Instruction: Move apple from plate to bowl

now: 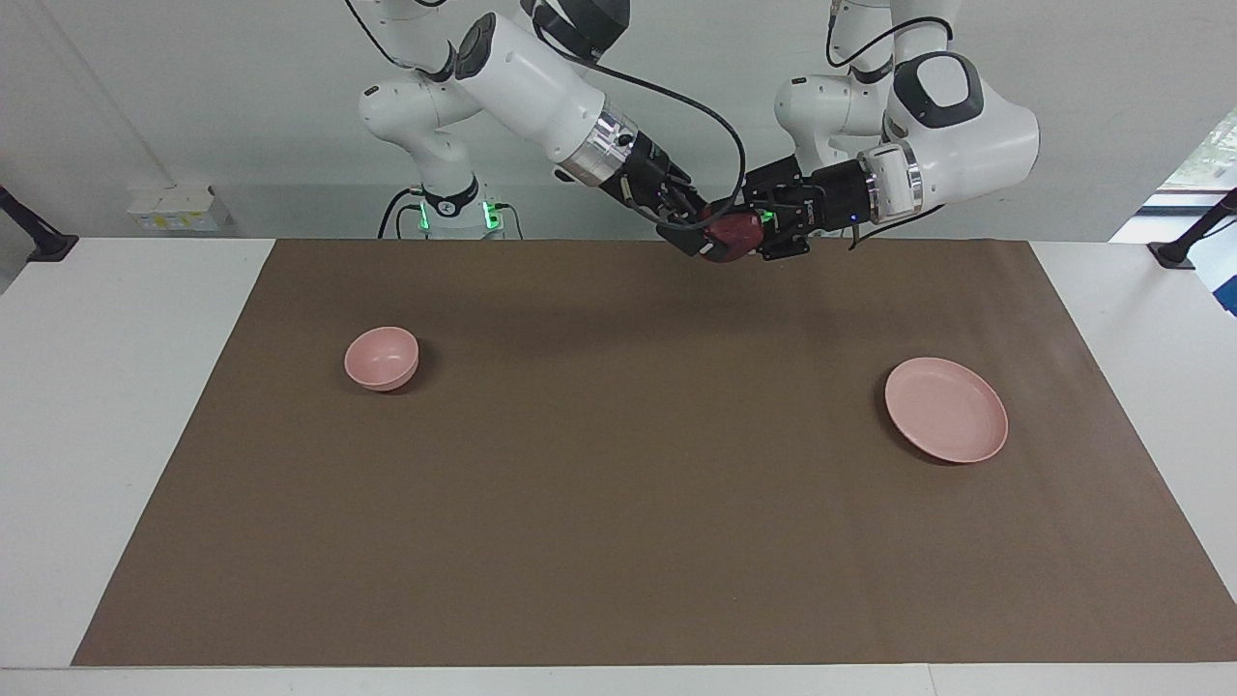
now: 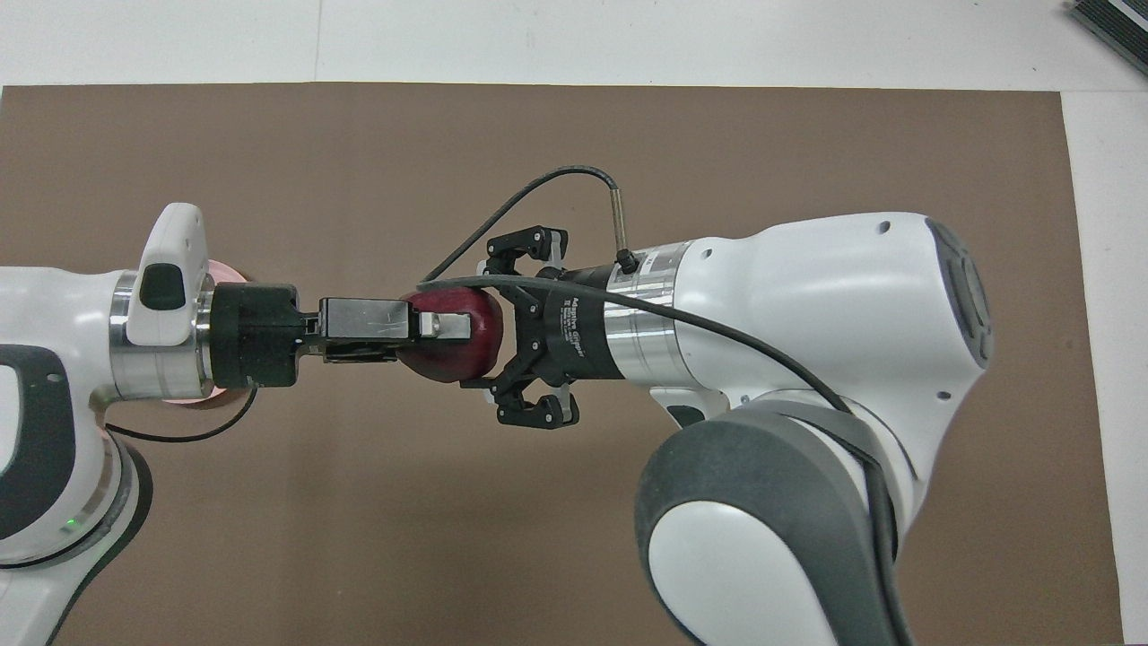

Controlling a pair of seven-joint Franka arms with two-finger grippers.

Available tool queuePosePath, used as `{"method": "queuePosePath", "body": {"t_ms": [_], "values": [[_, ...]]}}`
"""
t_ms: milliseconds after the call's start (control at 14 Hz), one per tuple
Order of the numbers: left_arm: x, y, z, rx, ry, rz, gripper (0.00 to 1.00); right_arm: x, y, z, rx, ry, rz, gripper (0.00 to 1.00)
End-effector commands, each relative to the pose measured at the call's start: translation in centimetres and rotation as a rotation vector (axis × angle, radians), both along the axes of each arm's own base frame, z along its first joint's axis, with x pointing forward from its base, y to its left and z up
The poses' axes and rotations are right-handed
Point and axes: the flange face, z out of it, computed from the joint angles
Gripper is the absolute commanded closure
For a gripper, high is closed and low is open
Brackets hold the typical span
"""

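I am ready to let go and will open my left gripper, since my right gripper's black fingers are standing around the dark red apple (image 2: pixel 457 354).
The dark red apple (image 1: pixel 736 235) (image 2: pixel 457 354) is up in the air over the middle of the brown mat, between both grippers. My left gripper (image 1: pixel 756 230) (image 2: pixel 444 327) is shut on it, one silver finger lying across its top. My right gripper (image 1: pixel 710 242) (image 2: pixel 489 330) faces it from the opposite direction, its black fingers spread wide on either side of the apple. The pale pink plate (image 1: pixel 947 409) lies empty toward the left arm's end; overhead only a sliver (image 2: pixel 220 269) shows under the left arm. The pink bowl (image 1: pixel 382 358) stands empty toward the right arm's end, hidden overhead.
A brown mat (image 1: pixel 618 503) covers most of the white table (image 1: pixel 97 387). Black clamp stands (image 1: pixel 1184 242) sit at both table ends near the robots. A cable (image 2: pixel 538 188) loops off the right wrist.
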Motion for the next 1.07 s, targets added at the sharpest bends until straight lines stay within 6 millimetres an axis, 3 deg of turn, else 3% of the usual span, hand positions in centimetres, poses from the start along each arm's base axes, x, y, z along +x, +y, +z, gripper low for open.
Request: {"method": "queuePosePath", "body": {"t_ms": [0, 71, 143, 500, 786, 1000], "values": [[-1.0, -0.5, 0.7, -0.01, 0.039, 0.016, 0.29, -0.1, 0.7, 0.5, 0.028, -0.017, -0.008, 1.0], [-1.0, -0.4, 0.9, -0.011, 0.039, 0.019, 0.1, 0.0, 0.6, 0.5, 0.027, -0.021, -0.007, 1.0], [-1.0, -0.3, 1.2, -0.009, 0.043, 0.025, 0.0, 0.1, 0.3, 0.5, 0.021, -0.026, -0.008, 1.0], [-0.9, 0.7, 3.3, 0.109, 0.053, 0.042, 0.0, 0.5, -0.3, 0.4, -0.003, -0.07, 0.023, 1.0], [-0.5, 1.9, 6.0, 0.33, 0.061, 0.092, 0.0, 1.5, -2.0, 0.0, -0.123, -0.263, 0.162, 1.0], [-0.2, 3.1, 5.9, 0.492, 0.064, 0.129, 0.0, 1.6, -2.7, -0.2, -0.249, -0.373, 0.276, 1.0]]}}
